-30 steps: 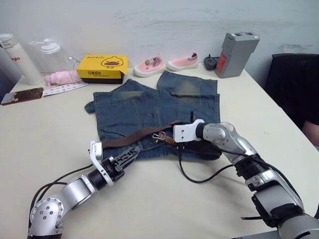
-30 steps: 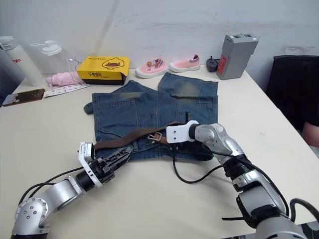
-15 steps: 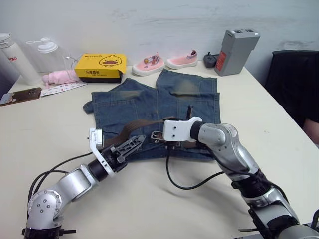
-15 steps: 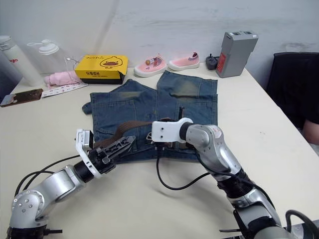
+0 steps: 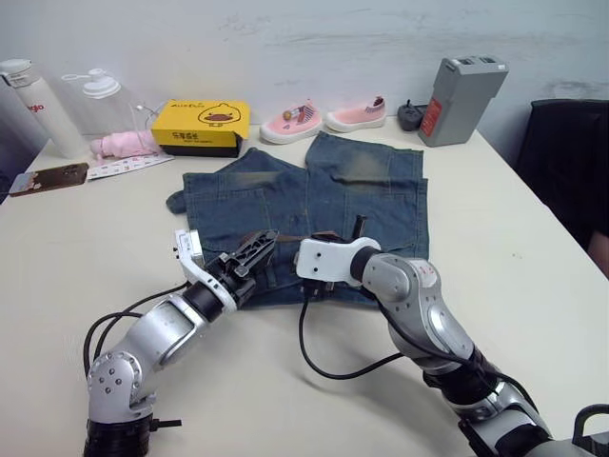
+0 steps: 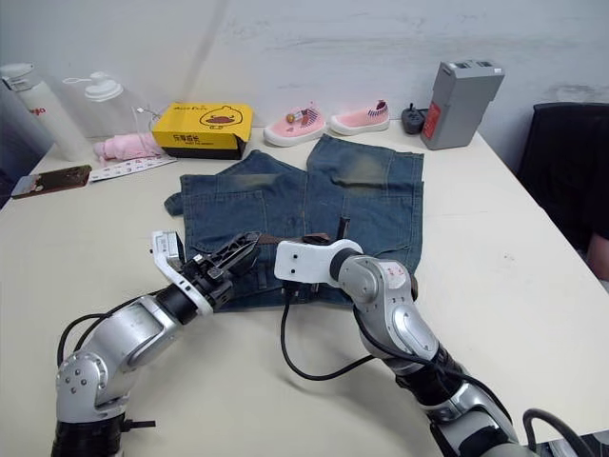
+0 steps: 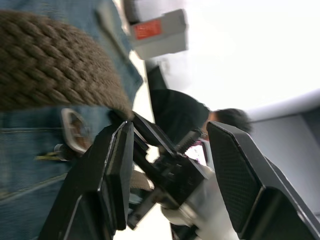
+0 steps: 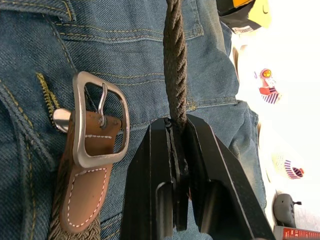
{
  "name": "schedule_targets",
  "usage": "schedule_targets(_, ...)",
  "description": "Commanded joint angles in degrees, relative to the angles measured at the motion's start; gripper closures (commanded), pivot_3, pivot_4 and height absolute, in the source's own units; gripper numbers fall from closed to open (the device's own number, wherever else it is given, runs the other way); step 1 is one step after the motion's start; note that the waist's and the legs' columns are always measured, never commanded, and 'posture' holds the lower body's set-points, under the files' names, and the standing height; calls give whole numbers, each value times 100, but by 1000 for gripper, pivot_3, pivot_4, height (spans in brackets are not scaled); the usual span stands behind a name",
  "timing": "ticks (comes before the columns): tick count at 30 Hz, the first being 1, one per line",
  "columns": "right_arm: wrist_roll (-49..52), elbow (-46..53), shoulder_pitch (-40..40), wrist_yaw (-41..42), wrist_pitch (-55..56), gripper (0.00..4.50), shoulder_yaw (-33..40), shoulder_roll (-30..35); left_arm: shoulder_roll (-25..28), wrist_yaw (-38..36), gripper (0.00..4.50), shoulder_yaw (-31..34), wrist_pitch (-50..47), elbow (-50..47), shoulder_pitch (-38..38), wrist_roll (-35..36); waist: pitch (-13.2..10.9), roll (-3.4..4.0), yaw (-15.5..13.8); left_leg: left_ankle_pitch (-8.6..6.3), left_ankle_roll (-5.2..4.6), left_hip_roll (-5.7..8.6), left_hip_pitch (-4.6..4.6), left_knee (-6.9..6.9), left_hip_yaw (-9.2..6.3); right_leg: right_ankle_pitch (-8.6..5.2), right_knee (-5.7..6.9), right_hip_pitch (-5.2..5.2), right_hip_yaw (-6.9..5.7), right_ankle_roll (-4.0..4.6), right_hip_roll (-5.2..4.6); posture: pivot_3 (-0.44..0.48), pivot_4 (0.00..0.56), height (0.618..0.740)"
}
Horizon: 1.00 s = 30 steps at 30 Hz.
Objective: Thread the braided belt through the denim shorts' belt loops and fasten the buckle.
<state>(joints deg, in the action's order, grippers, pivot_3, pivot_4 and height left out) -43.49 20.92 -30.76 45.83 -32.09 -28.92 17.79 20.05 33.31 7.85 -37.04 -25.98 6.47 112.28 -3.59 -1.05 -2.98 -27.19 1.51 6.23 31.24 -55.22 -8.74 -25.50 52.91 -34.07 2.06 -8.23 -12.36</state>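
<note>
The belt should be grabbed by its loose end (image 7: 111, 92) with my left gripper next, to feed it through the empty belt loop.
The denim shorts (image 5: 314, 190) lie flat mid-table, waistband toward me. The braided belt (image 8: 175, 60) runs along that waistband, and its silver buckle (image 8: 100, 120) rests flat on the denim with a tan leather end. My right gripper (image 8: 176, 125) is shut on the brown strap, pinching it edge-on just beside the buckle. My left gripper (image 5: 257, 249) is open over the waistband's left part, its tips close to the right gripper's white housing (image 5: 322, 259) and to the woven strap (image 7: 50, 60). I cannot pick out the belt loops.
Along the far edge stand bottles (image 5: 38, 109), a yellow box (image 5: 198, 124), pink shoes (image 5: 290, 124) and a grey box (image 5: 463, 100). A phone (image 5: 43, 178) lies far left. A black cable (image 5: 324, 367) loops under my right arm. A black chair (image 5: 561, 162) is right.
My right gripper has slid left along the waistband, taking the belt with it. My left gripper has moved forward onto the waistband, closing in on the right one.
</note>
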Motion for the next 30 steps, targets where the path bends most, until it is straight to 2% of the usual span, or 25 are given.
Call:
schedule_targets(1, -49, 291, -85, -17, 84, 4422, -4, -35, -148, 268, 1869, -32, 136, 20, 123, 72, -1, -1, -7, 0, 0, 1, 0, 0, 0, 0, 0, 0, 0, 0, 0, 0, 150, 618)
schedule_targets(5, -50, 332, -79, 9, 112, 4422, -29, -52, -367, 408, 1869, -5, 229, 158, 197, 72, -2, -2, -12, 0, 0, 3, 1, 0, -1, 3, -1, 0, 0, -5, 1, 0, 150, 618)
schedule_targets(8, -35, 357, -72, 29, 168, 4500, -39, -38, -522, 401, 2625, 27, 330, 188, 279, 72, -3, -1, -9, 0, 0, 1, 1, 0, 0, 3, -1, 0, 0, -6, 1, 0, 150, 618)
schedule_targets(12, -16, 383, -60, 35, 230, 4500, -51, -32, -650, 469, 4374, 46, 365, 207, 376, 72, -5, -4, -16, 1, 1, 3, 1, 0, 1, 3, -4, 4, -1, -6, 1, 0, 150, 618)
schedule_targets(24, 101, 405, -24, -13, 225, 4500, 54, -146, -905, 458, 4452, 174, 400, 216, 522, 72, -18, -13, -22, 1, 1, 2, 1, 0, 0, 4, -6, 4, -1, -8, 1, 0, 150, 618)
schedule_targets(26, 399, 467, 45, 28, -35, 3667, 295, -341, -792, 295, 4500, 381, 312, 195, 421, 72, -19, -14, -18, 1, 2, 2, 1, 0, 1, 4, -7, 4, -1, -8, 1, 0, 150, 618)
schedule_targets(27, 548, 512, 70, 91, -154, 3491, 418, -389, -745, 196, 4500, 484, 254, 169, 365, 72, -20, -12, -16, 1, 2, 0, 1, 1, 0, 4, -6, 3, -2, -8, 3, 0, 150, 618)
schedule_targets(28, 640, 543, 81, 133, -226, 3101, 491, -406, -722, 132, 4500, 550, 210, 153, 332, 72, -21, -11, -15, 1, 2, -2, 1, 2, -2, 4, -5, 2, -2, -8, 6, 0, 150, 618)
schedule_targets(30, 1290, 692, 188, 534, -255, 2336, 922, -226, -474, -151, 4500, 915, -30, 115, 69, 72, -22, -9, -11, 1, 2, -2, 1, 2, -3, 4, -4, 2, -2, -7, 8, 0, 150, 618)
